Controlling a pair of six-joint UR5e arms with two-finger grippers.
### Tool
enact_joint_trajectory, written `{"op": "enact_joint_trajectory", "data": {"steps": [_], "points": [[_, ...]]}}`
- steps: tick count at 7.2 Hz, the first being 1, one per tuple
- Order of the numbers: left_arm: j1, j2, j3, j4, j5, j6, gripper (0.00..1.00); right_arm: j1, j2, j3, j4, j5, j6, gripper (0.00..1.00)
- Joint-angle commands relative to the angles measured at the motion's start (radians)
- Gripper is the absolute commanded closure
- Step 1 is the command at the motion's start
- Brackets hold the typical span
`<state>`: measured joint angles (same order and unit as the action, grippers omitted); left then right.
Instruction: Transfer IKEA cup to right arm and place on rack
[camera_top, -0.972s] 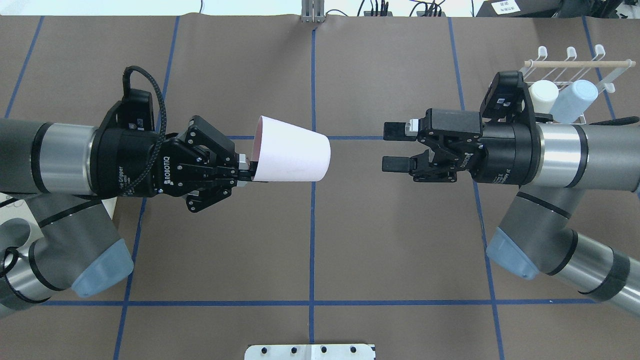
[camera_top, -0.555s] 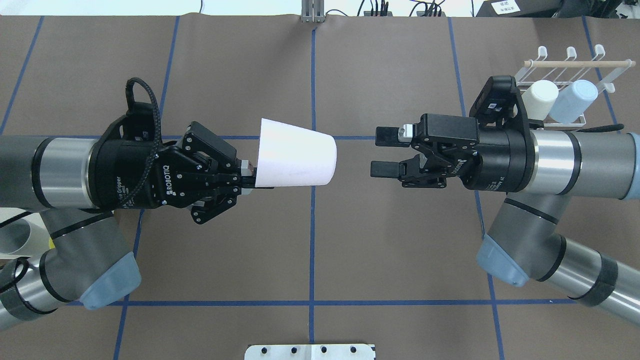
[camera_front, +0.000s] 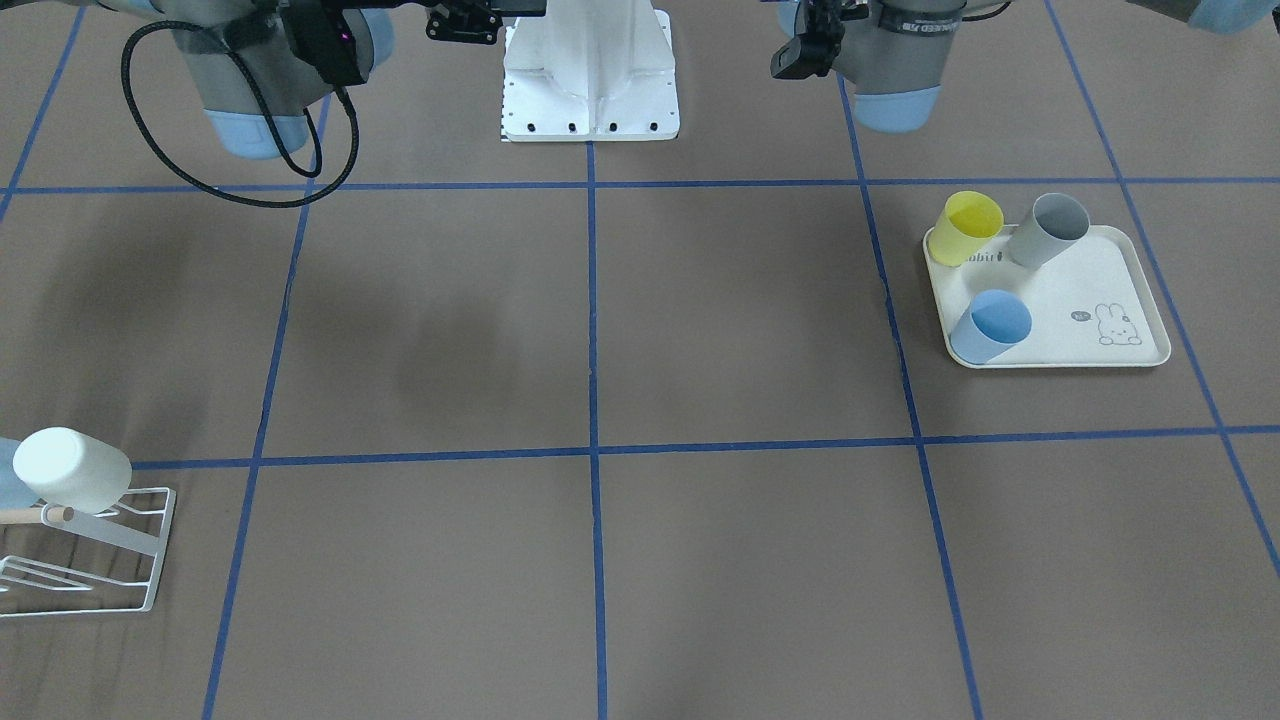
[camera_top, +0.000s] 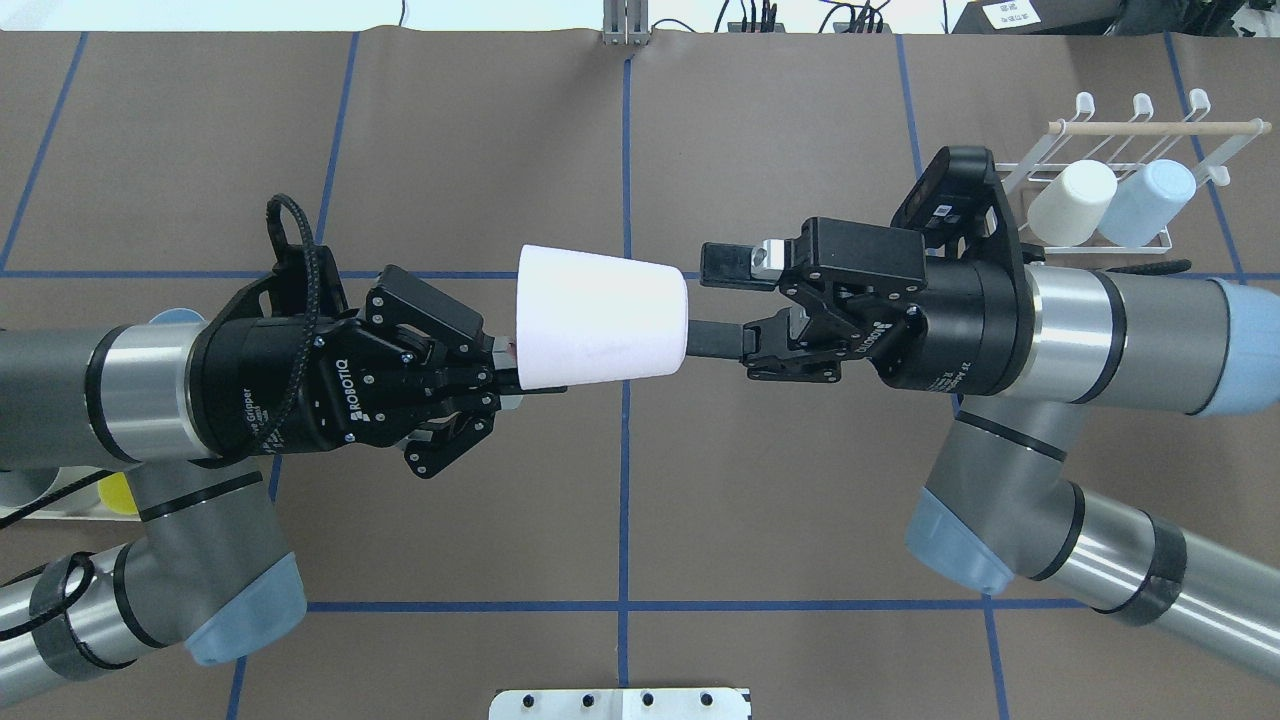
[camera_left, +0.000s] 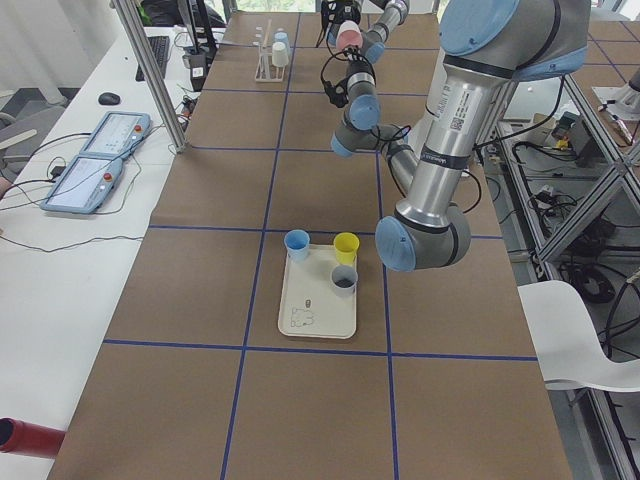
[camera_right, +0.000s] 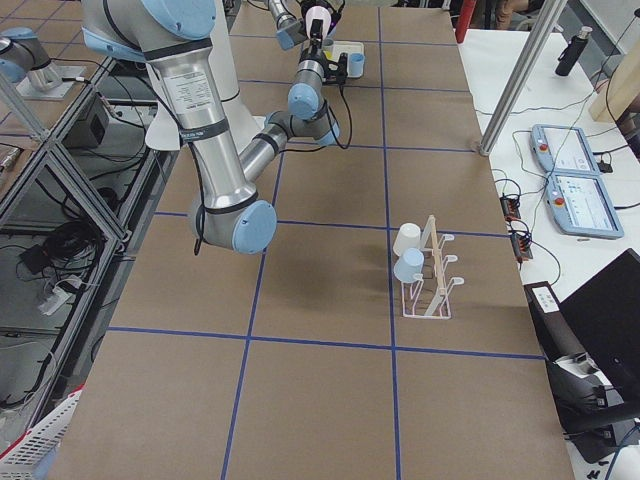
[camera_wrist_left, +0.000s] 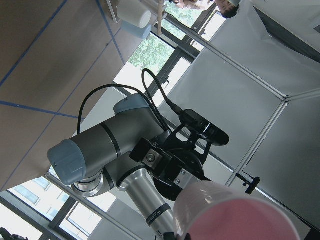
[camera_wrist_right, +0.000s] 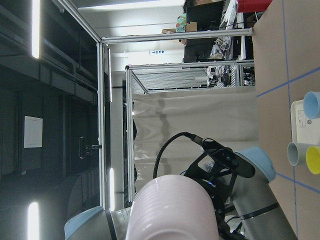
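I should next grab the pale pink IKEA cup by its base (camera_wrist_right: 172, 210) with my right gripper, to take it over for the rack.
A pale pink IKEA cup (camera_top: 600, 315) hangs on its side in the air over the table's middle, base toward the right arm. My left gripper (camera_top: 515, 368) is shut on its rim. My right gripper (camera_top: 705, 300) is open, its fingertips just at the cup's base; the lower finger (camera_top: 715, 340) looks to touch the base edge, the upper one stands just off it. The right wrist view shows the cup's base (camera_wrist_right: 172, 207) close up; the left wrist view shows its pink inside (camera_wrist_left: 230, 210). The white wire rack (camera_top: 1160, 240) stands at the far right, behind the right arm.
The rack holds a white cup (camera_top: 1070, 203) and a light blue cup (camera_top: 1148, 203) under its wooden dowel (camera_top: 1150, 128). A cream rabbit-print tray (camera_front: 1100, 290) on the robot's left side carries a yellow (camera_front: 965, 228), a grey (camera_front: 1048, 230) and a blue cup (camera_front: 990, 327).
Both arms moved toward each other. The right gripper travelled left, still open, until its fingertips reached the cup's base. The left gripper carried the cup slightly right and toward the robot.
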<state>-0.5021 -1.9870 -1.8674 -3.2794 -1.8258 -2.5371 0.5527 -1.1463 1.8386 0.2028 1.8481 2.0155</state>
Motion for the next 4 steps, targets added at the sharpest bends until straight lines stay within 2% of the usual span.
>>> {"op": "enact_joint_trajectory", "data": {"steps": [1, 4], "points": [[0.002, -0.004, 0.010, -0.003, 0.005, 0.001, 1.00, -0.014, 0.000, 0.001, 0.013, -0.007, 0.000, 0.01], [0.005, -0.010, 0.022, -0.005, 0.003, 0.001, 1.00, -0.019, 0.000, -0.004, 0.012, -0.007, 0.002, 0.05]]}}
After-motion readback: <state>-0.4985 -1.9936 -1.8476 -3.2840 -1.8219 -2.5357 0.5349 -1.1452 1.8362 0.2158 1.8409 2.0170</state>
